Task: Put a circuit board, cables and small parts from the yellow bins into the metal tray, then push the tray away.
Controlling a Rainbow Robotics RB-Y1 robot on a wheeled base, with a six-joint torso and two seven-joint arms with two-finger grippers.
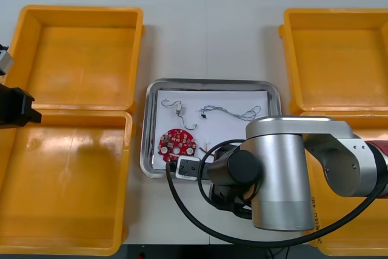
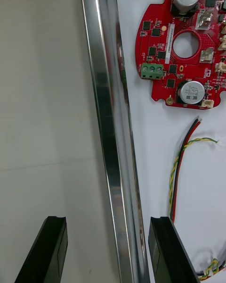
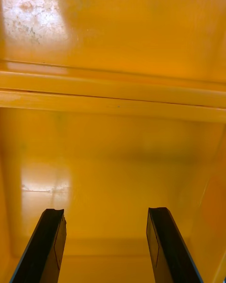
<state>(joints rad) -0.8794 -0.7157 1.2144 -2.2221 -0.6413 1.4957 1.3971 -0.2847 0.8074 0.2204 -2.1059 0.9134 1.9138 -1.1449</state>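
The tray is far wider than my fingers open, so my right gripper should grab its thin raised rim (image 2: 116,197) next.
The metal tray (image 1: 147,131), white inside, lies between the yellow bins. In it are a round red circuit board (image 1: 177,142), a thin twisted cable (image 1: 233,112) and a small metal part (image 1: 179,108) on a wire. My right arm (image 1: 279,174) reaches over the tray's near right corner. My right gripper (image 2: 107,221) is open and straddles the tray's shiny rim (image 2: 110,122), one finger over the table, the other over the white inside. Ahead of it lie the circuit board (image 2: 160,42) and a red and yellow cable (image 2: 175,179). My left gripper (image 3: 106,212) hangs open over a bin.
Two yellow bins stand at the left, far (image 1: 79,59) and near (image 1: 66,180), and look bare inside. Another yellow bin (image 1: 336,59) stands at the far right. My left arm (image 1: 18,107) waits at the left edge above the wall (image 3: 113,99) between two bins.
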